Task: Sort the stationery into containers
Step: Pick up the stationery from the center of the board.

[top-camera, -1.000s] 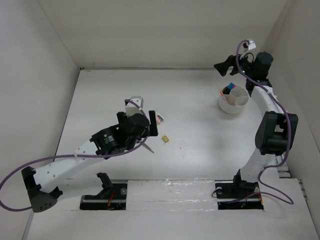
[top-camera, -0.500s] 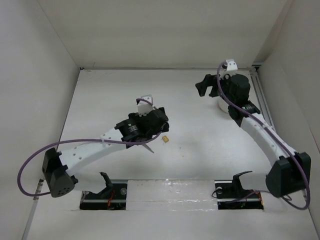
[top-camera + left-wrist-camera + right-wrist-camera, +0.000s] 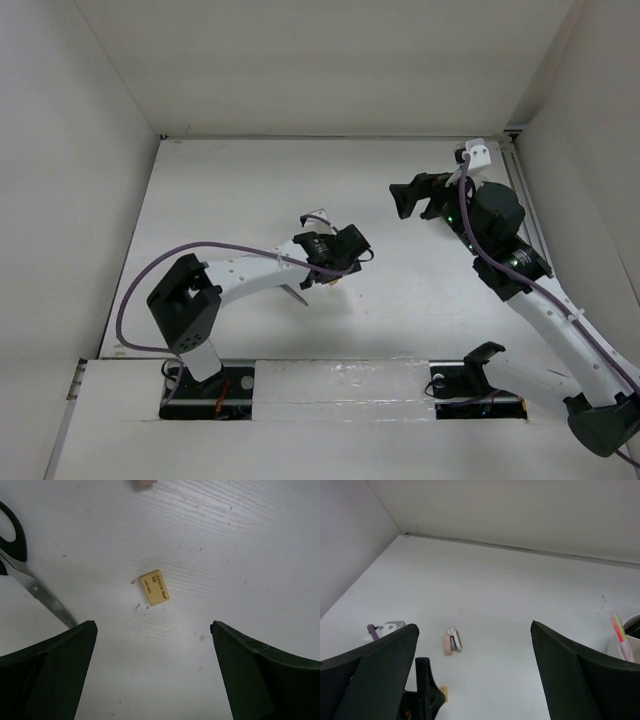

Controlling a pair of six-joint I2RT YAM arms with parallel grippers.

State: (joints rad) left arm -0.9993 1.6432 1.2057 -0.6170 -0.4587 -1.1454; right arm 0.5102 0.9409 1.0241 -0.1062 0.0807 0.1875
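Observation:
My left gripper grabs the tiny tan piece by its long sides next, leaving its ends free for my right gripper.
My left gripper is open and hovers above the tiny tan piece, which lies on the table between and just beyond the fingers. The black-handled scissors lie to its left, blades pointing toward the left finger. The pinkish eraser shows at the top edge. My right gripper is open and empty, raised over the table's right middle. Its view shows the eraser, the tan piece and thin pink and yellow pens in a white container.
In the top view my left gripper stands at mid-table with a scissor blade poking out beside it. My right arm covers the containers' spot. White walls enclose the table on three sides.
My left gripper has swung right, over the tan piece. My right gripper has left the bowl at the back right and moved left and nearer, covering the bowl.

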